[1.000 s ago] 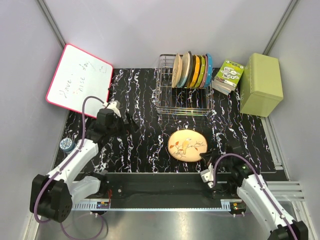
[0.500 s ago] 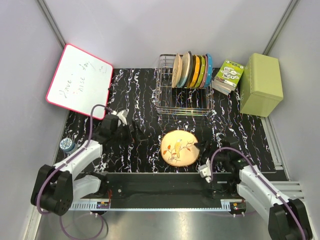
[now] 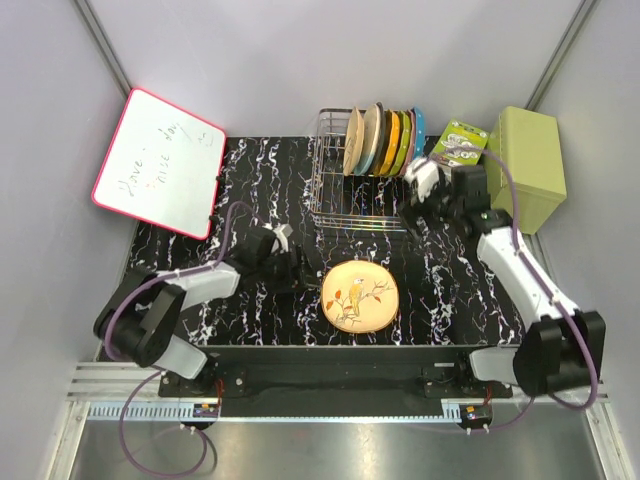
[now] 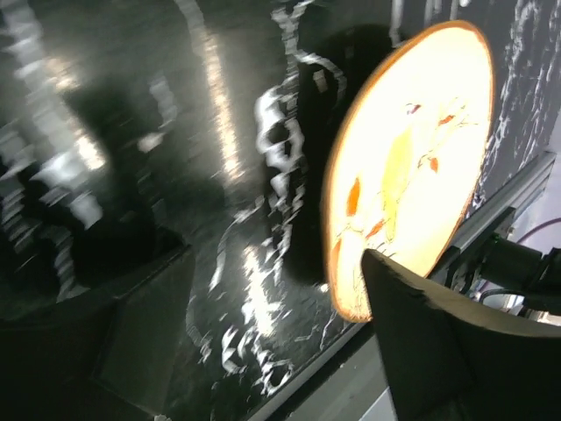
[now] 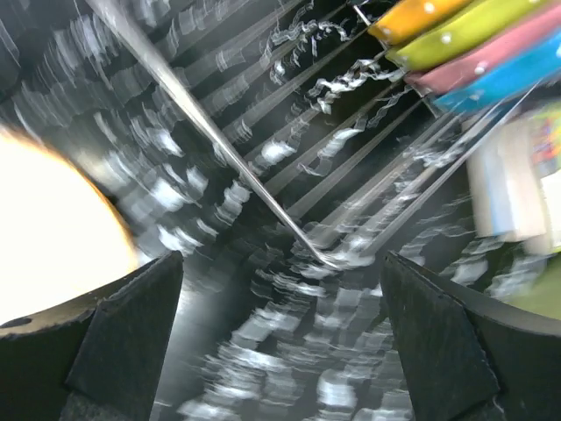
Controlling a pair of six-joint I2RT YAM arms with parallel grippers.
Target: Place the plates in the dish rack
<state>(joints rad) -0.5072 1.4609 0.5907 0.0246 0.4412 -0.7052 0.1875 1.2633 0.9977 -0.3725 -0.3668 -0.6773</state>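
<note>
The right gripper should next grab the peach-tan plate by its rim opposite the left gripper, so that the plate's other edge stays free to go into the rack (image 3: 340, 205).
A peach-tan plate with brown leaf sprigs (image 3: 360, 296) lies flat on the black marbled table, in front of the dish rack (image 3: 340, 205). My left gripper (image 3: 298, 270) is low just left of this plate. In the left wrist view its fingers stand open (image 4: 272, 263), with the plate (image 4: 412, 158) by the right finger (image 4: 456, 351). My right gripper (image 3: 412, 212) hovers open at the rack's front right corner; its wrist view shows a rack wire (image 5: 219, 149) between the fingers (image 5: 280, 263). Two larger plates (image 3: 352, 140) (image 3: 372, 135) stand upright in the rack.
Small orange, green, pink and blue plates (image 3: 404, 140) stand in the rack's right slots. A white board with a pink frame (image 3: 158, 160) leans at the back left. A stack of booklets (image 3: 458, 150) and an olive-green box (image 3: 522, 168) sit right of the rack.
My right gripper opened, let go of the leaf plate and swung from the front right up to the rack's corner. The plate ended further left. My left arm moved right, toward the plate.
</note>
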